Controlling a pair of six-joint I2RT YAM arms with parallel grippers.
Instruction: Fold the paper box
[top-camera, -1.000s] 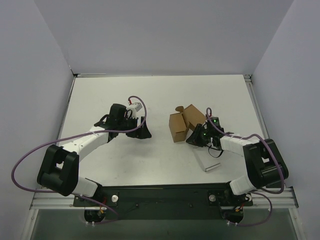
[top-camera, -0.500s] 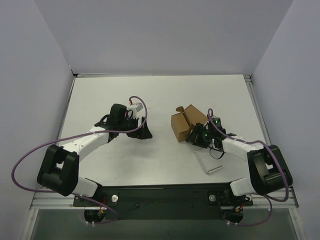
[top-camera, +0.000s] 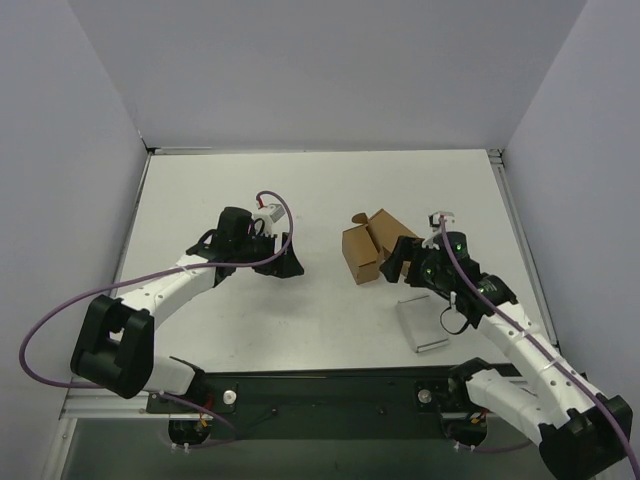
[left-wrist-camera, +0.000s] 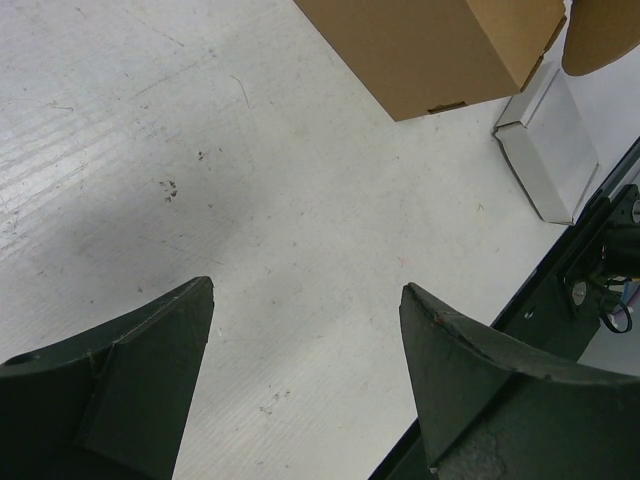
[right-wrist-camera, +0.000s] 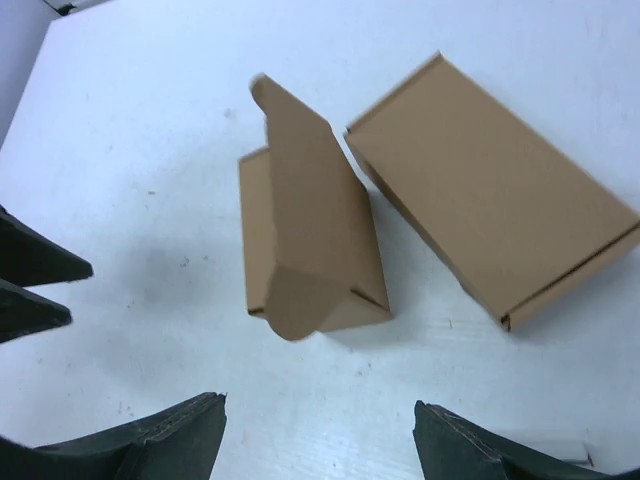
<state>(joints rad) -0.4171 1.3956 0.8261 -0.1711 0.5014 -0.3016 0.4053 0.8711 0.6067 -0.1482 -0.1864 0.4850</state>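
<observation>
I will pinch the paper box's raised flap near its closer end with my right gripper. That leaves my left gripper room to fold it.
The paper box is a small brown carton lying right of the table's middle, with one rounded flap raised along its top. In the right wrist view the paper box lies just ahead of my right gripper, which is open, empty and apart from it. From above, the right gripper hovers at the box's right side. My left gripper rests left of the box, well apart. Its wrist view shows the left gripper open over bare table, with the box ahead.
A longer oblong brown carton lies closed just behind and right of the box, and also shows as the oblong carton. A small white slab lies near the front right, also seen as the slab. Walls enclose the table on three sides.
My right gripper has gone from nearly shut at the box's side to wide open and has drawn back and up. The box turned slightly. The left arm has not moved.
</observation>
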